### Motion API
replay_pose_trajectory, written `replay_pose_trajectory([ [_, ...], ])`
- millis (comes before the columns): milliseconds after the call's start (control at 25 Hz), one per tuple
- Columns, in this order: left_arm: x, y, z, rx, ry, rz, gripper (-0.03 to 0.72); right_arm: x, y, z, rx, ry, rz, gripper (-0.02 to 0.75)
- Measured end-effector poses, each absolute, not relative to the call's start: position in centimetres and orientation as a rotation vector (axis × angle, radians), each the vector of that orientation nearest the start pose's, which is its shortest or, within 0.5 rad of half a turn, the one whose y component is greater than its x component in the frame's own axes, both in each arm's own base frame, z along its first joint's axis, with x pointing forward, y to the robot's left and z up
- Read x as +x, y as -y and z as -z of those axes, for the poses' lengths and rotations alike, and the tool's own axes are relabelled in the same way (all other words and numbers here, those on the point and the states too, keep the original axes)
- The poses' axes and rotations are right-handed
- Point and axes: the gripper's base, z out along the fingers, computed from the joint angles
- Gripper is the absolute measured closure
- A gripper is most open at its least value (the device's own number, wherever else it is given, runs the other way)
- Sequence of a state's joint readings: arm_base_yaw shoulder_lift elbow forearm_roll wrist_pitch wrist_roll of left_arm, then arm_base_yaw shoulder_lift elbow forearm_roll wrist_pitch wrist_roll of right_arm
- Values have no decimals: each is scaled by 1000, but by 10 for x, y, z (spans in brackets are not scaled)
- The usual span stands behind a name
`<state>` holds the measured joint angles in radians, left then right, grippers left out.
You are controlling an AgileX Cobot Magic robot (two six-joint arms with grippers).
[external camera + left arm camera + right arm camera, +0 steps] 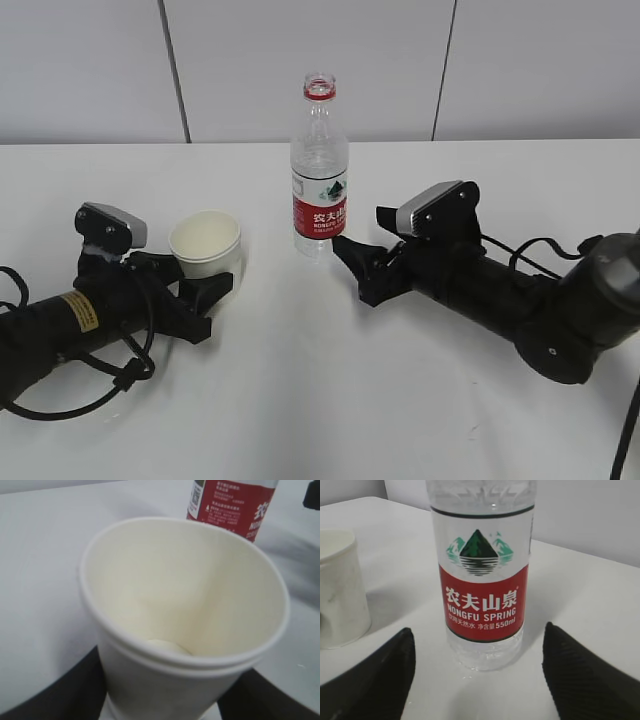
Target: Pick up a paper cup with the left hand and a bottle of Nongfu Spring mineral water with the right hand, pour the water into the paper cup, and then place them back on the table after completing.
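The paper cup needs to be held ready for the water (319, 160), so my left gripper should keep holding the cup by its round side (208, 265) next.
A white paper cup (205, 243) stands upright and empty on the white table (320, 400). My left gripper (200, 275), on the arm with the yellow sticker, is holding the cup with a finger on each side of the cup. The cup fills the left wrist view (185, 605), with the black fingers (45, 690) low at both sides. The Nongfu Spring bottle (320, 170), uncapped with a red label and clear water inside, stands in the middle. My right gripper (350, 268) is open and empty, its tips just short of the bottle (482, 580).
The cup and the bottle stand close together, the cup to the bottle's left; the cup's side shows at the left of the right wrist view (340, 590). A grey panelled wall runs behind the table's far edge. Black cables trail from both arms.
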<state>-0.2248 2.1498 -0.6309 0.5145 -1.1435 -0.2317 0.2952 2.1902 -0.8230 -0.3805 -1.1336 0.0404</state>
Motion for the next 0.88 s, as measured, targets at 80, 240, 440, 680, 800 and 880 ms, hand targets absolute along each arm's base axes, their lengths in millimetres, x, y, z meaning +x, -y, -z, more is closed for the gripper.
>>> replay_pose_trajectory([
  [80,303,111,-66,524,-1847,596,285,353,-140,-78,-621,-1635,-421,149],
  [240,303,111,-66,524,-1847,596,287,367,-145,-78,-617,-1602,-424,119],
  [440,303,111,-66,524,-1847,596,288,385,-152,-76,-606,-1572,-470,72],
  [680,303,111,-66,524,-1847,596,289,405,-161,-80,-624,-1558,-472,67],
  [800,303,111,-66,524,-1847,596,290,412,-165,-74,-630,-1570,-493,67],
  [880,303,111,-66,524,-1847,596,290,416,-168,-69,-643,-1578,-513,67],
])
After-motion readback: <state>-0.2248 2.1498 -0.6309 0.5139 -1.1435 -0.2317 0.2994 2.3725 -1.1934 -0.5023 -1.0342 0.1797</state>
